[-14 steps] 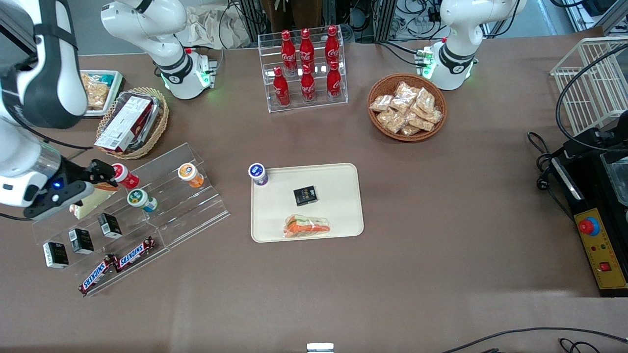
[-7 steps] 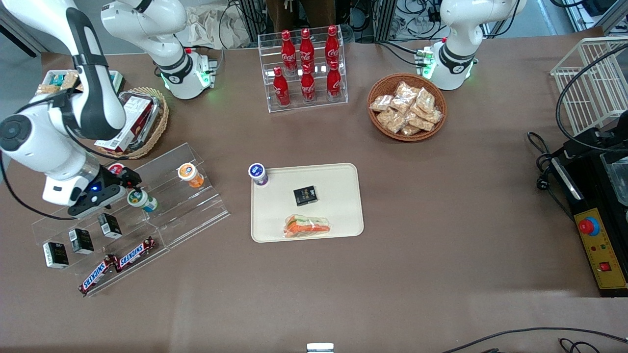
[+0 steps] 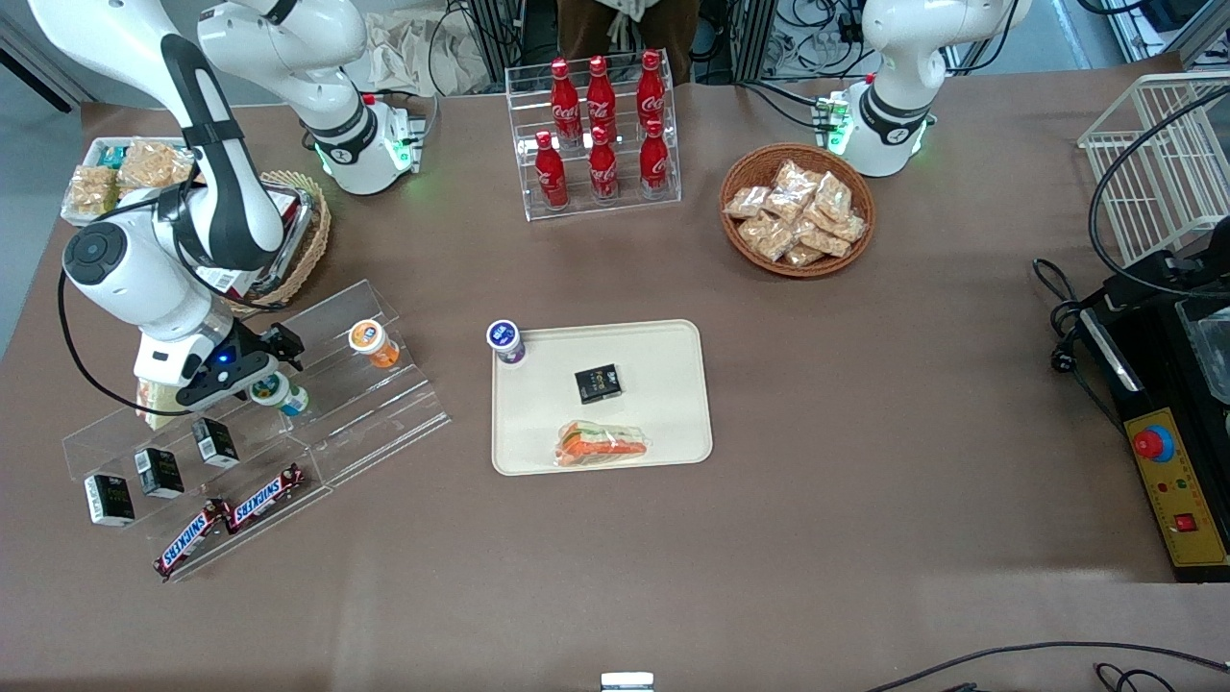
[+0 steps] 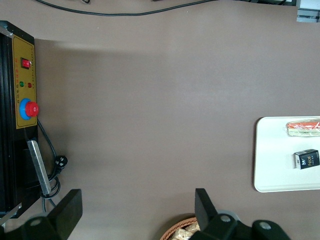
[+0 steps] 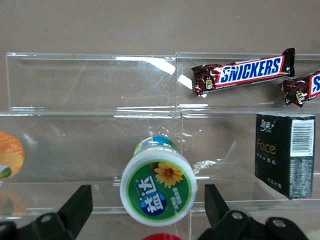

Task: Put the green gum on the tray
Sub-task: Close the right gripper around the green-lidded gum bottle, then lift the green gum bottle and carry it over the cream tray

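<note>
My right gripper needs to put the green gum on the cream-beige tray [image 3: 673, 336], so next it will grab the gum by its white-rimmed lid [image 3: 269, 387].
The green gum [image 3: 279, 393] stands on the middle step of a clear acrylic stand [image 3: 384, 408]; its white-rimmed green lid [image 5: 158, 186] faces the wrist camera. My right gripper [image 3: 272, 358] hovers just above it, open, with one black finger [image 5: 75, 207] on each side of the lid and a gap to each. The cream-beige tray [image 3: 673, 336] lies in the middle of the table, toward the parked arm from the stand, holding a black box [image 3: 598, 383] and a wrapped sandwich [image 3: 602, 445].
An orange-lidded bottle [image 3: 371, 341] stands on the stand's middle step, in line with the green gum; a purple-lidded bottle [image 3: 505, 341] is at the tray's corner. Black boxes [image 5: 285, 152] and Snickers bars [image 5: 243, 75] fill the lower steps. A cola rack [image 3: 601, 135] and two baskets [image 3: 798, 210] stand farther back.
My right arm has swung in over the stand and my gripper has moved from beside the red-lidded bottle to right above the green gum. The red lid is now hidden in the front view.
</note>
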Motion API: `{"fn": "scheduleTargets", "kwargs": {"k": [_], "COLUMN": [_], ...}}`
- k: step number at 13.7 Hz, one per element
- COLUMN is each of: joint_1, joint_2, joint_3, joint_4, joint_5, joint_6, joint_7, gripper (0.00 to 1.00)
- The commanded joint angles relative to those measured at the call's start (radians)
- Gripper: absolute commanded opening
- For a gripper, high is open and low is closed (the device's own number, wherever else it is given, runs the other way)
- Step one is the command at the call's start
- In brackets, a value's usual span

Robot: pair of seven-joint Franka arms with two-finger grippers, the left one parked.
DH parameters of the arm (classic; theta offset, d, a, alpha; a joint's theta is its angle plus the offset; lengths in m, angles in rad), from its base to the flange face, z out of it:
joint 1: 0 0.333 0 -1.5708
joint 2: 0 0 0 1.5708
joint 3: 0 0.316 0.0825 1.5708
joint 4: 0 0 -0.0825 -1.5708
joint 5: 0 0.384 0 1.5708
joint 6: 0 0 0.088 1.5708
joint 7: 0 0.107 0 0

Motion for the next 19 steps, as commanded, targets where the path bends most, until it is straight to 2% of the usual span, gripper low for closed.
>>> {"fn": "scheduleTargets", "kwargs": {"k": [1, 2, 3, 4, 5, 9, 10, 12, 14, 19], "joint_1": [0.005, 0.006, 0.008, 0.008, 0.008, 0.008, 0.008, 0.008, 0.008, 0.029], "joint_2": [-0.020, -0.020, -0.023, -0.023, -0.023, -0.028, -0.034, -0.038, -0.035, -0.037], "joint_3": [0.000, 0.000, 0.003, 0.006, 0.006, 0.009, 0.012, 0.012, 0.012, 0.053], "joint_4": [-0.025, -0.025, -0.023, -0.022, -0.020, 0.007, 0.035, 0.192, 0.381, 0.763], "joint_5": [0.017, 0.017, 0.017, 0.017, 0.017, 0.017, 0.017, 0.023, 0.061, 0.072], "joint_6": [0.023, 0.021, 0.017, 0.015, 0.015, 0.003, -0.038, -0.270, -0.516, -0.949], "joint_7": [0.019, 0.033, 0.049, 0.052, 0.052, 0.050, 0.050, 0.055, 0.066, 0.202], "gripper": [0.94, 0.69, 0.36, 0.22, 0.14, 0.13, 0.13, 0.13, 0.13, 0.14]}}
